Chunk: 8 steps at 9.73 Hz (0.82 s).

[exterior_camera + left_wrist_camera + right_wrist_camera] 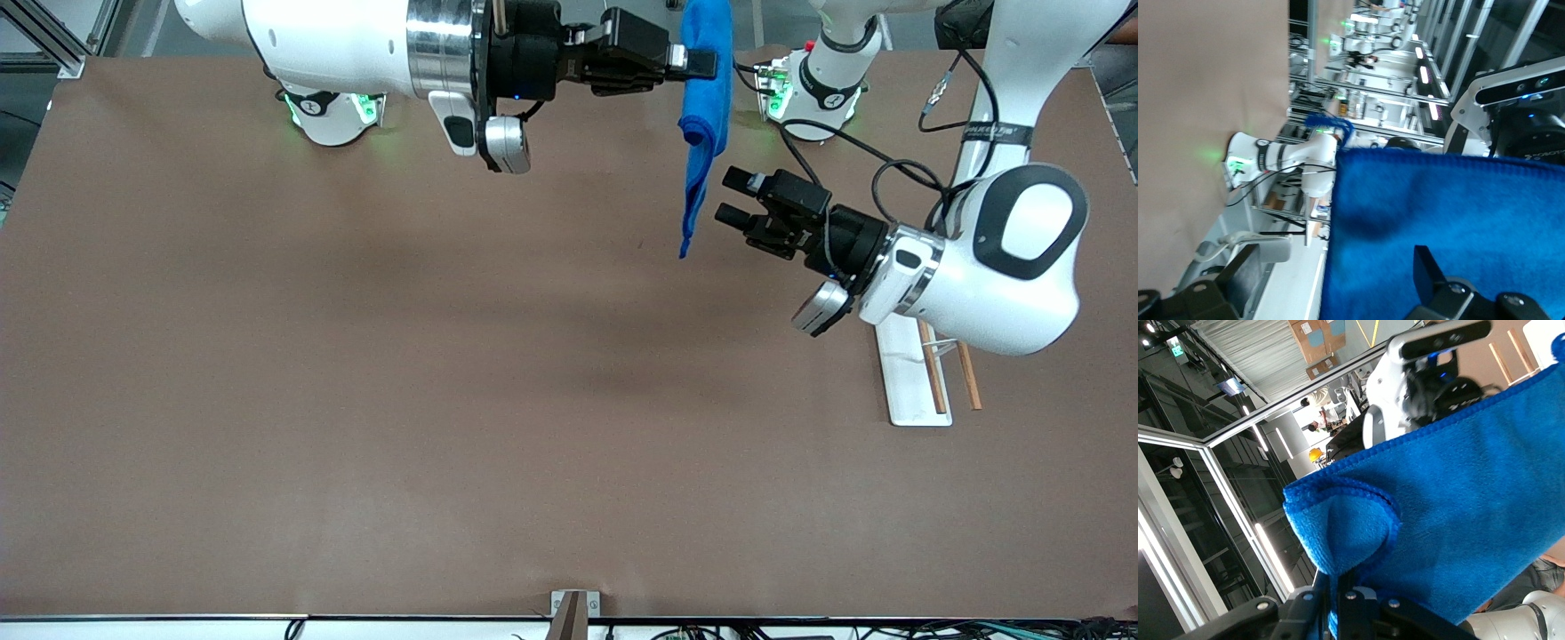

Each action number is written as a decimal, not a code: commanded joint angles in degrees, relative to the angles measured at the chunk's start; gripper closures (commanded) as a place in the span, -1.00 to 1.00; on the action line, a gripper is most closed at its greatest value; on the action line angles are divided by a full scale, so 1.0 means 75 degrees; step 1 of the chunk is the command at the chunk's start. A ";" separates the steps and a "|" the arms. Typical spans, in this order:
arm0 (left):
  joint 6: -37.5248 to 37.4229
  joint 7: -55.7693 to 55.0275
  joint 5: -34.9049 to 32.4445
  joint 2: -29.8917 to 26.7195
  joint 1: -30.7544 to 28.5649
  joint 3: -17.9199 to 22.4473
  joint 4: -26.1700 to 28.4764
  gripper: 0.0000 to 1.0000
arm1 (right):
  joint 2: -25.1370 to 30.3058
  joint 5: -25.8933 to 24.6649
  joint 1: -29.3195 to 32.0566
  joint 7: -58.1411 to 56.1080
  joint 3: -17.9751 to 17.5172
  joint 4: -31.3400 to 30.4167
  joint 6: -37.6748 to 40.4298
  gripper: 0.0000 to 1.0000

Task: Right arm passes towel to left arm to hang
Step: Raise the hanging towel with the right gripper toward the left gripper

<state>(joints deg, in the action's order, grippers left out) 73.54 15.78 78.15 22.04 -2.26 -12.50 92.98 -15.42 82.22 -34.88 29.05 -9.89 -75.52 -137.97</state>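
Observation:
My left gripper grabs the blue towel by its edge near the loop [699, 176] next, to hang it over the rack's wooden bars.
The bright blue towel [707, 107] hangs down in the air over the table's back part, pinched near its top. My right gripper [702, 62] is shut on the towel and holds it up. In the right wrist view the towel [1451, 493] spreads out from the closed fingers [1345, 597]. My left gripper [731, 197] is open, just beside the towel's lower part, with its fingers pointing at it. In the left wrist view the towel [1451, 220] fills the space ahead, between the spread fingers [1425, 270].
A white rack base [916, 382] with thin wooden bars lies on the brown table [356, 356] toward the left arm's end, below the left arm. The arm bases stand along the table's back edge.

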 commanded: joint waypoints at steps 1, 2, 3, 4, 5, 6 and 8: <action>-0.0532 0.0450 0.0686 0.0576 -0.0039 -0.0091 0.0305 -1.00 | -0.0041 0.0170 -0.0270 0.0099 0.0077 0.0225 -0.0363 0.99; -0.0953 0.0440 0.1049 0.0740 -0.0039 -0.0091 0.0318 -1.00 | -0.0041 0.0170 -0.0387 0.0099 0.0077 0.0271 -0.0493 0.99; -0.1201 0.0370 0.1250 0.0753 -0.0039 -0.0091 0.0330 -0.97 | -0.0041 0.0170 -0.0411 0.0099 0.0077 0.0283 -0.0518 0.99; -0.1285 0.0346 0.1333 0.0707 -0.0039 -0.0091 0.0330 -0.92 | -0.0053 0.0170 -0.0423 0.0088 0.0077 0.0284 -0.0518 0.99; -0.1378 0.0323 0.1415 0.0683 -0.0039 -0.0091 0.0330 -0.90 | -0.0053 0.0170 -0.0469 0.0053 0.0088 0.0284 -0.0529 0.99; -0.1530 0.0299 0.1497 0.0671 -0.0039 -0.0091 0.0330 -0.90 | -0.0065 0.0159 -0.0470 0.0029 0.0088 0.0284 -0.0518 0.99; -0.1660 0.0252 0.1673 0.0648 -0.0038 -0.0207 0.0376 -0.88 | -0.0065 0.0147 -0.0493 0.0017 0.0088 0.0272 -0.0518 0.99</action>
<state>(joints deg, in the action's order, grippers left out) 61.23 17.29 90.05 26.86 -2.29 -13.30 94.24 -15.47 82.22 -37.58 29.05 -9.89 -74.42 -141.33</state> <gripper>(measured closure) 0.048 0.934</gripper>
